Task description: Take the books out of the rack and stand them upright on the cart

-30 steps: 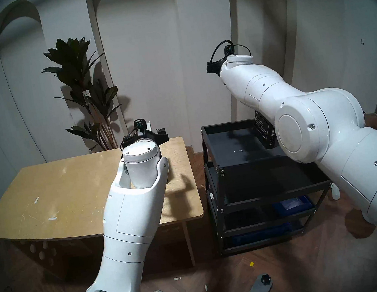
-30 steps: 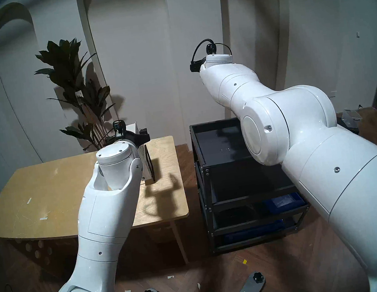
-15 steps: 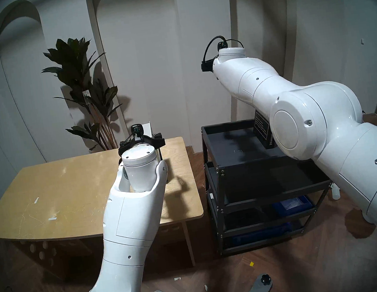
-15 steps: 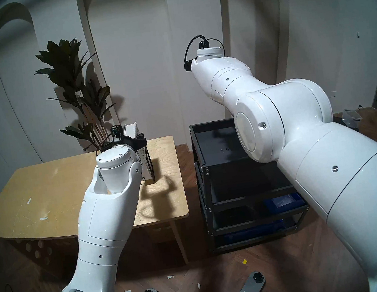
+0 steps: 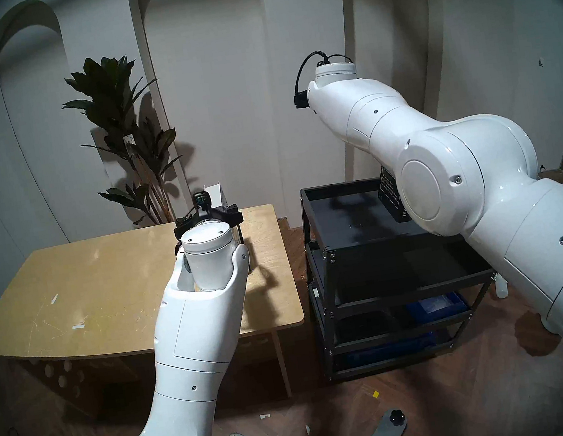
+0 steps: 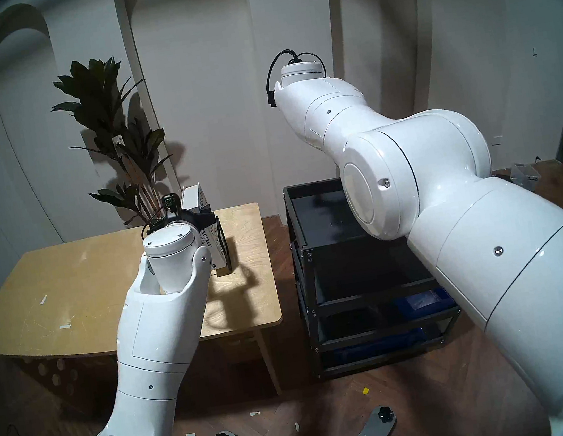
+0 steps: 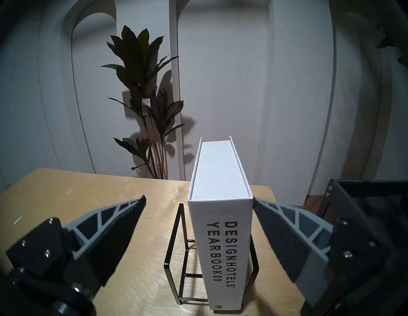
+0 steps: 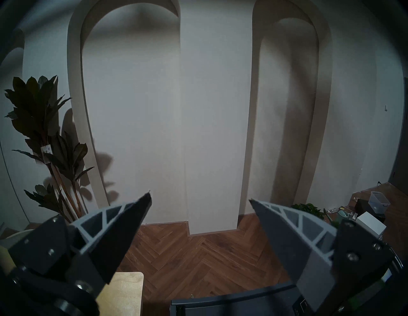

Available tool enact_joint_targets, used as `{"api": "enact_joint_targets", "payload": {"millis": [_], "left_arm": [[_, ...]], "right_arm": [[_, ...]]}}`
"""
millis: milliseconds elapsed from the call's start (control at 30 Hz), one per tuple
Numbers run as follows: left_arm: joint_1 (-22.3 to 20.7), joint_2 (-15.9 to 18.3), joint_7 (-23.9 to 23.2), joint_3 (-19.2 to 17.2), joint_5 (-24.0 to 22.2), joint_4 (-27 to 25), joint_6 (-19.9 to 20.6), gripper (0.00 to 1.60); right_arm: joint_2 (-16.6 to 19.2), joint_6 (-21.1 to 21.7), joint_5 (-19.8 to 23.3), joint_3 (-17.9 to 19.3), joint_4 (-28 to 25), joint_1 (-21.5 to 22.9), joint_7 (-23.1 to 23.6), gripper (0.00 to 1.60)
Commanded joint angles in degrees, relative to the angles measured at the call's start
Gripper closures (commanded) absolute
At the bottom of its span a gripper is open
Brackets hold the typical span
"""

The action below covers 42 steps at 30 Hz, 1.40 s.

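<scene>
My left gripper next needs to grip the white book by its upper spine end (image 7: 220,215) across both covers to take it out, because the black wire rack (image 7: 174,242) hugs the lower covers.
The white book (image 7: 220,242), lettered "DESIGNHOTELS YEARBOOK09", stands upright in the black wire rack (image 7: 174,242) on the wooden table (image 7: 88,198). My left gripper (image 7: 198,197) is open and straddles the book's spine end. Its right fingertip (image 7: 257,202) is at the book's top corner and its left fingertip is well clear. The dark book (image 5: 390,197) stands on the top tray of the black cart (image 5: 340,186), partly hidden by my right elbow. My right gripper (image 8: 199,196) is open and empty, high above the cart's far edge (image 8: 231,296).
A tall potted plant (image 5: 123,126) stands behind the table's far edge. Blue bins (image 5: 436,304) sit on the cart's lower shelves. Boxes and clutter (image 8: 373,209) lie on the floor at far right. My right arm spans over the cart.
My left gripper has shifted left and slightly back along the white book, still open. My right wrist has risen and swung left above the cart.
</scene>
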Motion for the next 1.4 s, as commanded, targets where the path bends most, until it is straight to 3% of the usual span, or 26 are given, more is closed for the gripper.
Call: {"api": "enact_joint_targets", "payload": {"millis": [0,1367], "left_arm": [[-0.32,-0.79,0.19,0.41,-0.08,-1.19,-0.54,0.00],[-0.71,-3.22,3.81,3.38,0.20,-0.75,-1.48,0.00]], "right_arm": [[-0.68,2.13,0.00,0.10,-0.71,2.27,-1.58,0.00],[-2.70,16.64,-0.06,0.86,0.92,5.35,-10.28,0.00]]}}
